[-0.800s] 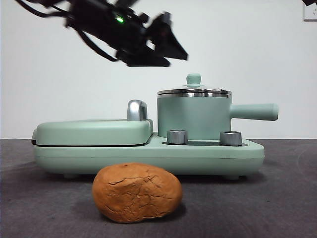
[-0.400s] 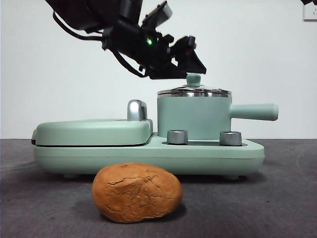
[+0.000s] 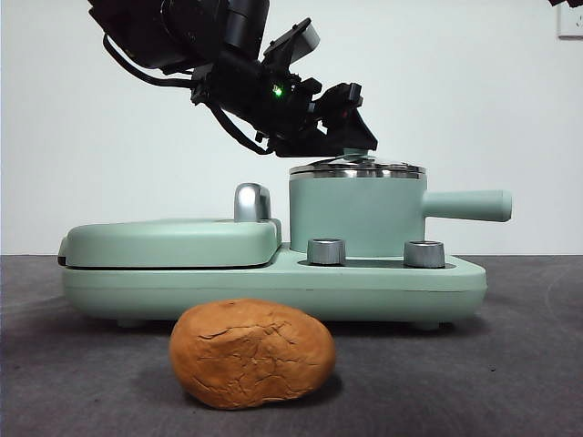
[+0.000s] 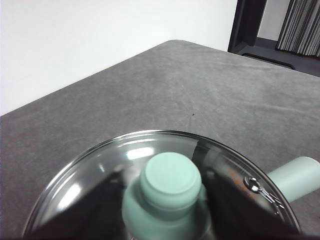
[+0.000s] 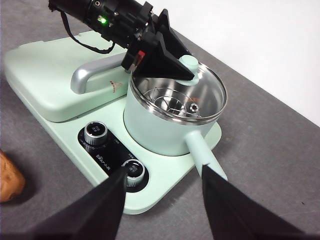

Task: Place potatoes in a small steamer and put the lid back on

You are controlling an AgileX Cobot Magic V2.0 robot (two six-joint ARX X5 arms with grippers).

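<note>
The glass lid is wider than my open fingers, so my left gripper should next grab the narrow green knob (image 3: 355, 155) at the lid's centre.
The orange-brown potato (image 3: 252, 353) lies on the grey table in front of the appliance; its edge shows in the right wrist view (image 5: 7, 180). The mint-green steamer pot (image 3: 355, 214) stands on the base, side handle (image 3: 466, 205) pointing right. The glass lid (image 4: 100, 170) rests on the pot. My left gripper (image 3: 355, 146) is down over the lid, jaws open on either side of the green knob (image 4: 170, 180), close to it. The right wrist view shows it there too (image 5: 170, 57). My right gripper (image 5: 162, 185) is open and empty, high, in front of the pot.
The flat green griddle cover (image 3: 168, 243) with its chrome handle (image 3: 252, 202) lies left of the pot on the same base. Two steel dials (image 3: 326, 251) (image 3: 424, 254) sit on the base front. A black tip of the waiting arm (image 3: 569, 3) shows at top right.
My left gripper has moved right and down from above the left part of the lid to the knob, which now sits between its jaws. Potato and pot have not moved.
</note>
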